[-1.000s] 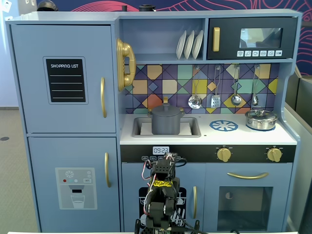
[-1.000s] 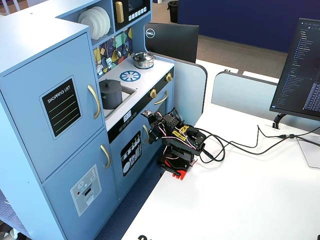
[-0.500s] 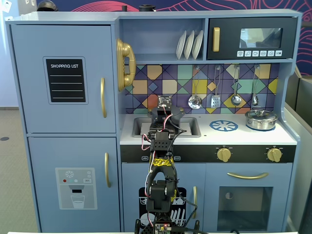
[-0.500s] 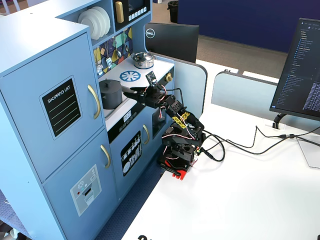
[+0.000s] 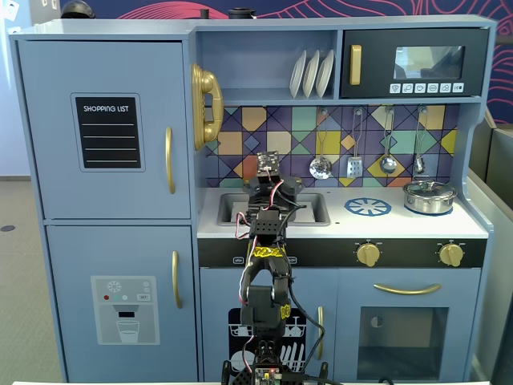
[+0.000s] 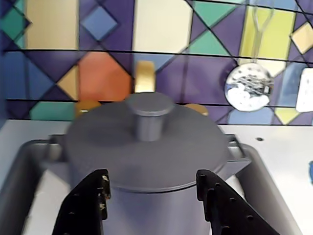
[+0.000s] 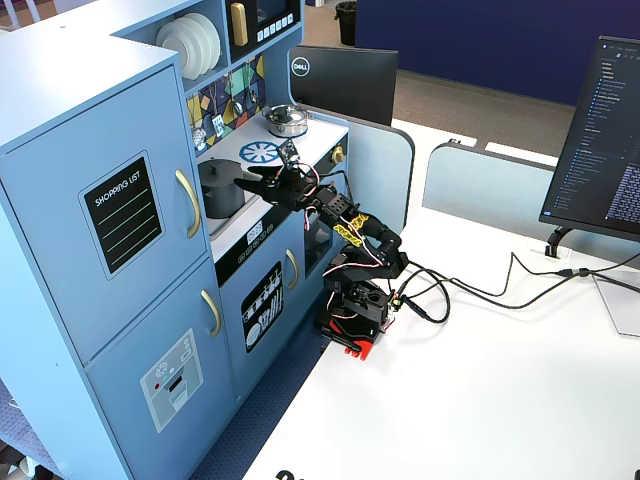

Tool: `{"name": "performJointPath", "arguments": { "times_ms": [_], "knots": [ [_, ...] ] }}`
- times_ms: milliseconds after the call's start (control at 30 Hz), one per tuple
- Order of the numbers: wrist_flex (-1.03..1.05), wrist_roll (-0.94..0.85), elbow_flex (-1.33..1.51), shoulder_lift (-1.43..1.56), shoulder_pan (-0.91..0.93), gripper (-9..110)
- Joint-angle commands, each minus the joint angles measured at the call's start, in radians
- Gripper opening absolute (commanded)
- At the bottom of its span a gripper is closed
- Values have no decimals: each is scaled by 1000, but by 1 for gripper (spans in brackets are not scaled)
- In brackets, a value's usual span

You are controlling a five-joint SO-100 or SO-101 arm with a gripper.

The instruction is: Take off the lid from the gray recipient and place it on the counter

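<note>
The lid needs to come off the gray recipient (image 6: pixel 151 210), so my gripper next needs to grab the lid's knob (image 6: pixel 149 107).
The gray recipient (image 6: pixel 151 210) stands in the recessed sink (image 6: pixel 22 166) of the white counter (image 6: pixel 283 156), with the dark gray lid (image 6: pixel 107 147) seated on it, knob (image 6: pixel 149 115) up. My gripper (image 6: pixel 152 178) is open and empty. Its black fingers (image 6: pixel 88 205) stand to either side in front of the pot, tips about level with the lid's rim. In a fixed view, the gripper (image 7: pixel 248 177) reaches the pot (image 7: pixel 218 192) from the front. In the other fixed view, the arm (image 5: pixel 268 241) hides the pot.
A shiny silver pot (image 5: pixel 430 196) sits at the counter's right end beside the blue burner circle (image 5: pixel 368 207). Utensils (image 5: pixel 321 166) hang on the tiled back wall. A gold faucet (image 6: pixel 145 76) stands behind the pot. Monitors (image 7: pixel 600 140) stand on the white table.
</note>
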Motion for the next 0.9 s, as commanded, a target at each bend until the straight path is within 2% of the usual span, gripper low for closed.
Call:
{"name": "performJointPath", "arguments": {
  "times_ms": [0, 433, 867],
  "knots": [
    [-77, 14, -83, -60, 3, 18],
    [-140, 41, -265, -298, -20, 19],
    [-238, 61, -282, -410, -20, 18]
  ]
}}
